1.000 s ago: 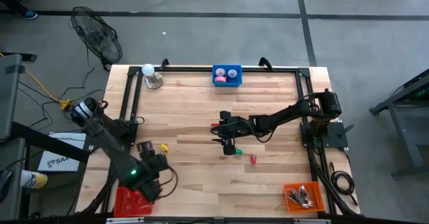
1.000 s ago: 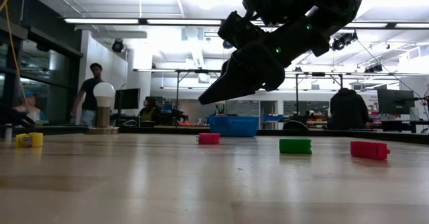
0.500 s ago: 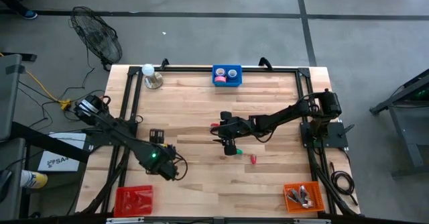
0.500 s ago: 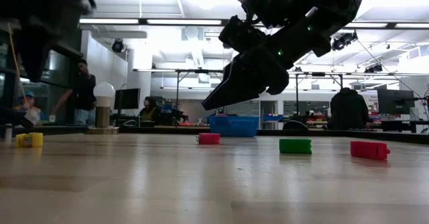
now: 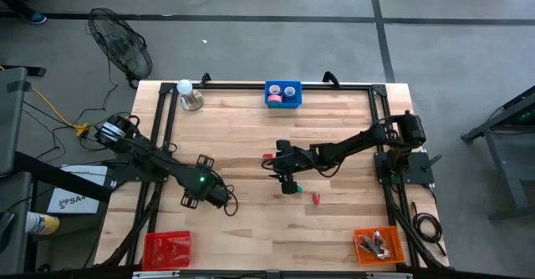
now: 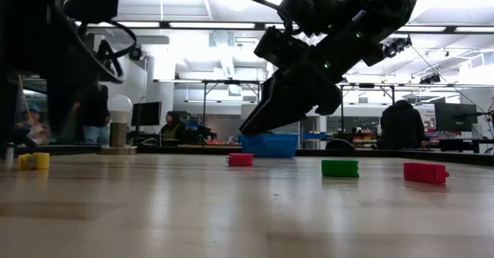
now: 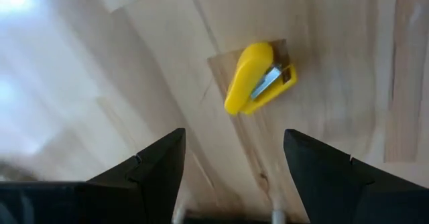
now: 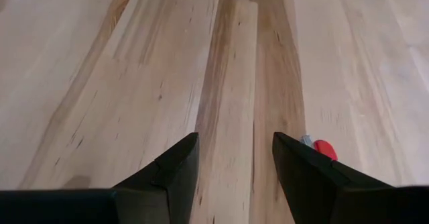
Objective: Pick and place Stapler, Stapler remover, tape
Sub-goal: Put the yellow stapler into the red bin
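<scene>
The stapler lies beyond my left gripper's fingers in the left wrist view, so the gripper should move down about 4 cm next, before it closes on the yellow stapler [image 7: 258, 80].
A small yellow stapler [image 7: 258, 80] with a metal strip lies on the wood at the table's left. My left gripper [image 7: 232, 135] hangs over it, pointing steeply down, open, with the stapler just ahead of its fingertips and untouched. In the high view the left arm [image 5: 209, 191] hides the stapler. My right gripper [image 8: 236, 143] is open above bare wood near the table's middle [image 5: 284, 177]. Below and around it lie a green piece [image 5: 289, 188], a red piece [image 5: 316, 198] and a pinkish-red piece [image 5: 267, 156]. Tape rolls sit in the blue bin [image 5: 282, 103] at the far edge.
A red bin [image 5: 167, 247] stands at the near left corner, and an orange bin [image 5: 378, 244] with things in it at the near right. A lamp with a round bulb [image 5: 185, 91] stands at the far left. Black frame rails run along the table's edges.
My left gripper has swung from over the red bin toward the table's middle and far edge, sinking and rolling its wrist, and now hangs over the yellow stapler. My right gripper has tipped its fingers slightly downward in place.
</scene>
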{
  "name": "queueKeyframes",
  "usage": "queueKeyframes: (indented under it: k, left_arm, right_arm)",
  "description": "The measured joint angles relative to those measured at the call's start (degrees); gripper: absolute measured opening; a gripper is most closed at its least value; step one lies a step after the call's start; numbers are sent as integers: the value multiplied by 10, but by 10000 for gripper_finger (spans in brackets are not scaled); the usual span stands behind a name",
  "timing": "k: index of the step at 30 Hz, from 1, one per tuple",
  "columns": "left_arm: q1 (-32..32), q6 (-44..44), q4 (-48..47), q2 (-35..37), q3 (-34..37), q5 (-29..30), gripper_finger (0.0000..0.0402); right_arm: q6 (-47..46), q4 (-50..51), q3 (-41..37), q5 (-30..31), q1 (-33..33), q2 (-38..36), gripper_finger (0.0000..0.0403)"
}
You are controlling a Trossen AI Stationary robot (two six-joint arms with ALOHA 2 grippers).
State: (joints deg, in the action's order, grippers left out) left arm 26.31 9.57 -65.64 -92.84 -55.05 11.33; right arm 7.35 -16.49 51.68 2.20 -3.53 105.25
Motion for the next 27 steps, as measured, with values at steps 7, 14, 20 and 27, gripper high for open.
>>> queueKeyframes:
  k: [7,14,20,27]
  left_arm:
    - [-17,-80,59,0,37,-29,246]
    - [-17,-130,123,0,58,-19,246]
    - [-17,-143,143,3,71,-32,233]
    - [-16,-145,155,2,73,-52,154]
  right_arm:
    - [1,5,0,-7,0,0,181]
    - [1,6,0,-10,0,0,181]
    - [-9,7,0,-10,0,0,181]
    - [-10,7,0,-10,0,0,181]
